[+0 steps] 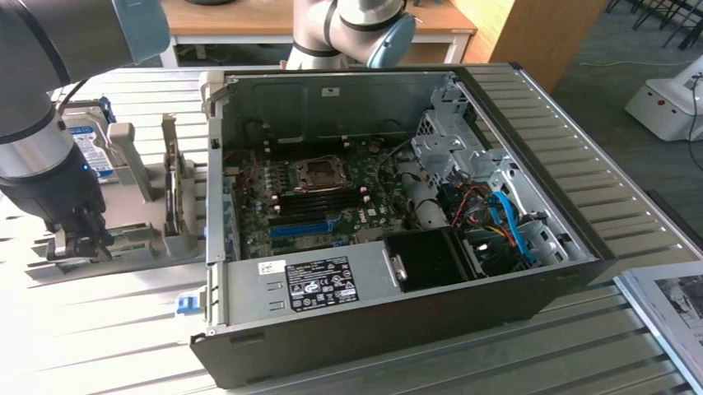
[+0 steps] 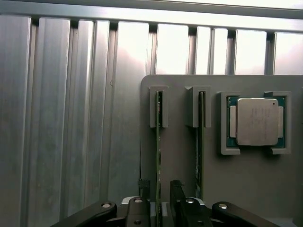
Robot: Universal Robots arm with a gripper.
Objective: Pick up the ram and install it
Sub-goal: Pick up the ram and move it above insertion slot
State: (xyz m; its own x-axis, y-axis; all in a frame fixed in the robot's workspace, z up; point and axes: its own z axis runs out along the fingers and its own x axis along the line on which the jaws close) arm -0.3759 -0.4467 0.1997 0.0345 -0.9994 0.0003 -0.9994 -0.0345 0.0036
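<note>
I will next pinch the ram by its upper edge [image 2: 158, 196] between its ends with my gripper. The slots of the grey holder hold the ram [image 2: 158, 142] at those ends.
The ram [image 2: 158, 142] is a thin green stick standing on edge in a slot of a grey holder plate [image 2: 222, 184]. A second, similar stick [image 2: 200, 137] stands in the neighbouring slot. My gripper [image 2: 160, 188] is open and straddles the near end of the first stick, one dark finger [image 2: 144, 187] on each side with a small gap. In the exterior view my gripper [image 1: 77, 240] is low over the holder [image 1: 137, 239], at the exterior view's left of the open computer case [image 1: 384, 329]. The motherboard [image 1: 313, 193] lies inside the case with its dark memory slots [image 1: 318, 202].
A processor chip [image 2: 257, 121] sits in a square pocket of the holder beside the sticks. A hard drive [image 1: 86, 148] with a blue-white label stands behind my arm. Inside the case are a blue slot [image 1: 299, 229], drive cage [image 1: 456, 148] and cables [image 1: 500, 218]. The table is ribbed metal.
</note>
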